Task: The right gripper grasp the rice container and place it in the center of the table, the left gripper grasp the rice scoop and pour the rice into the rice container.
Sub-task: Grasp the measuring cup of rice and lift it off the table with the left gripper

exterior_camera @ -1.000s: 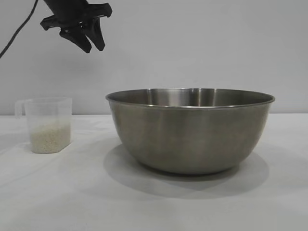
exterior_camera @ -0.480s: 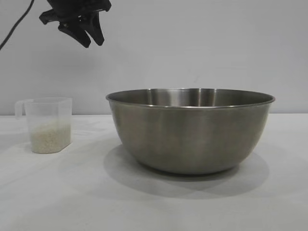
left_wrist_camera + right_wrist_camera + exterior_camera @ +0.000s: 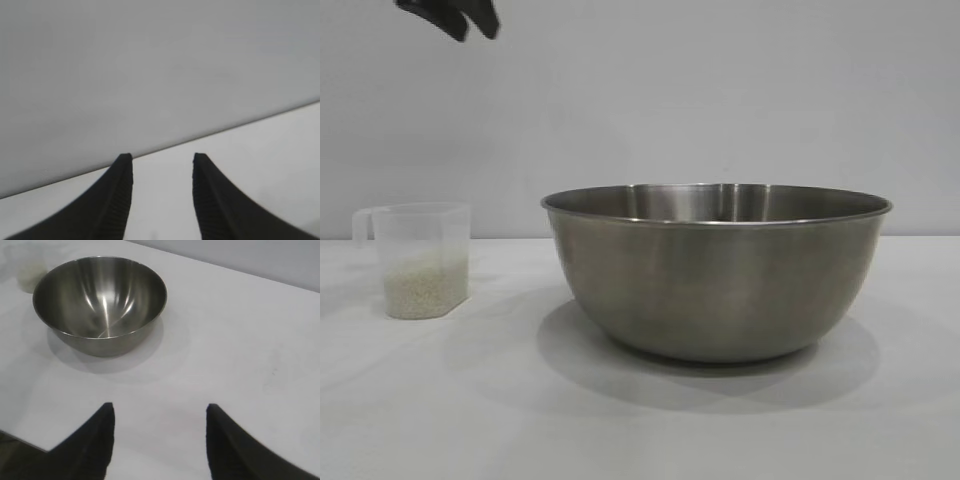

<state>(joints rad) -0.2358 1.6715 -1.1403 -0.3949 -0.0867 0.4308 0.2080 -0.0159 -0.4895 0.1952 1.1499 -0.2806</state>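
Note:
My left gripper should grab the scoop by its side handle next. Then it can pour the rice from the scoop's opening (image 3: 422, 209) into the steel bowl.
The rice container (image 3: 716, 270), a big steel bowl, stands empty on the white table (image 3: 440, 400) near the middle; it also shows in the right wrist view (image 3: 100, 302). The rice scoop (image 3: 418, 258), a small clear cup with a side handle, stands upright at the far left, about a third full of rice (image 3: 424, 287). My left gripper (image 3: 468, 20) is open and empty, high above the scoop at the top edge of the exterior view; in its wrist view (image 3: 162, 157) it faces the wall and the bare table. My right gripper (image 3: 160, 407) is open and empty, well back from the bowl.
A pale grey wall (image 3: 720, 90) stands behind the table. The table's edge (image 3: 30, 440) runs close to the right gripper in the right wrist view. The scoop shows faintly beyond the bowl (image 3: 27, 272) there.
My left gripper has risen and drifted left, nearly out of the exterior view's top. The bowl and scoop have not moved.

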